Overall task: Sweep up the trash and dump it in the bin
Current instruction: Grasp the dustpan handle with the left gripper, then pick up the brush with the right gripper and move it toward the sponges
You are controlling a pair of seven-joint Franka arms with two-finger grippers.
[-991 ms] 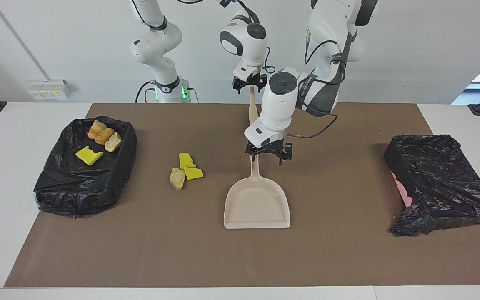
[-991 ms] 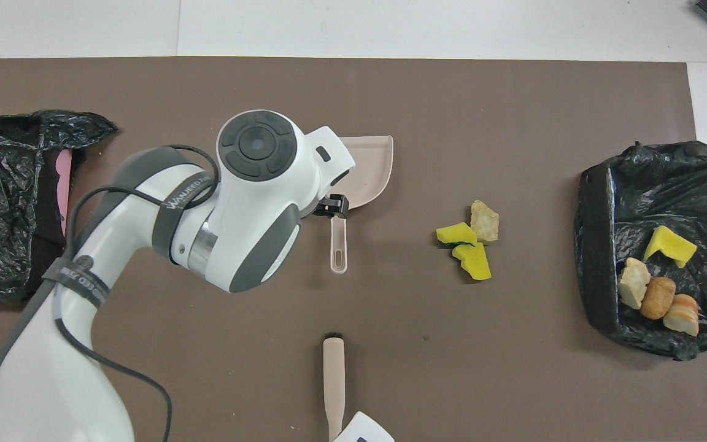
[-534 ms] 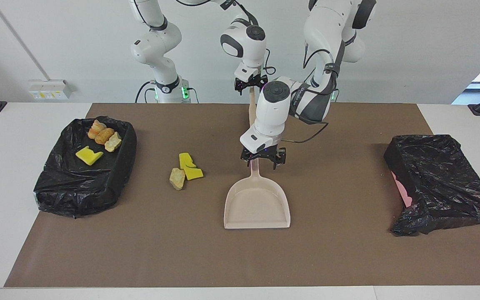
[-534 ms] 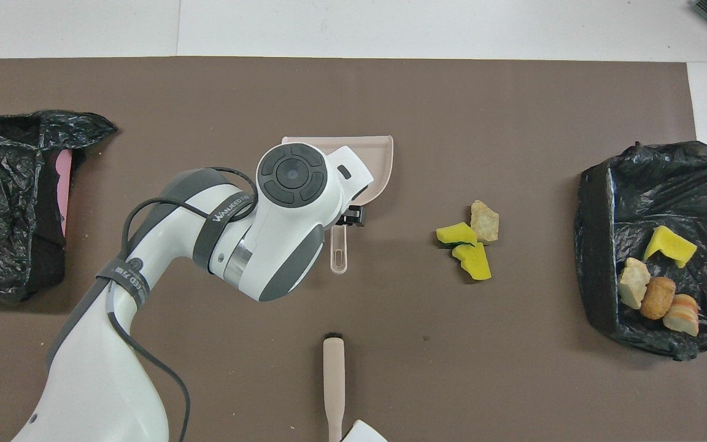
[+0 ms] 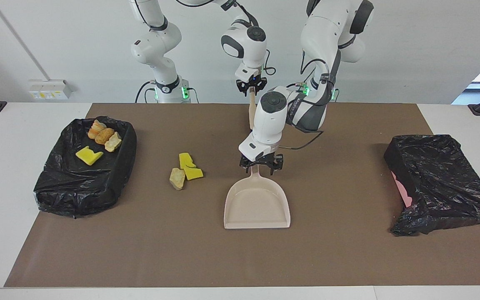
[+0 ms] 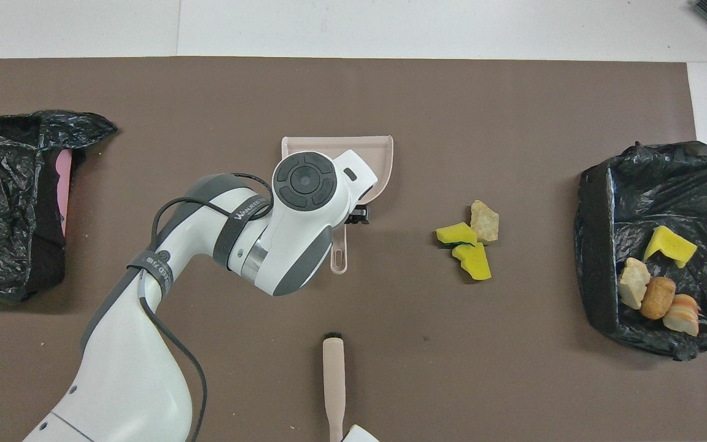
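Observation:
The dustpan's flat scoop is far wider than my fingers open. My left gripper should next pick up the dustpan by its slim handle [image 6: 339, 244].
On the brown mat lies loose trash [image 5: 186, 168] [image 6: 470, 242]: two yellow sponge chunks and a tan lump. More trash, a yellow chunk and three bread-like lumps, sits in the black-bagged bin [image 5: 77, 196] [image 6: 596, 258] at the right arm's end. The beige dustpan [image 5: 256, 204] [image 6: 381, 159] rests flat mid-mat, handle [image 6: 339, 255] pointing toward the robots. My left gripper [image 5: 261, 163] is open, low over that handle, with a finger on each side. A beige brush [image 5: 250, 112] [image 6: 333, 380] lies nearer the robots. My right gripper [image 5: 251, 86] is shut on its handle end.
A second bin [image 5: 440, 183] [image 6: 10, 196] wrapped in a black bag, with pink showing at one side, stands at the left arm's end. The brown mat [image 5: 348, 258] covers most of the white table.
The left gripper came down around the dustpan handle as its arm drew back toward the robots. The right gripper's fingers closed on the brush handle. Trash, dustpan and bins stayed put.

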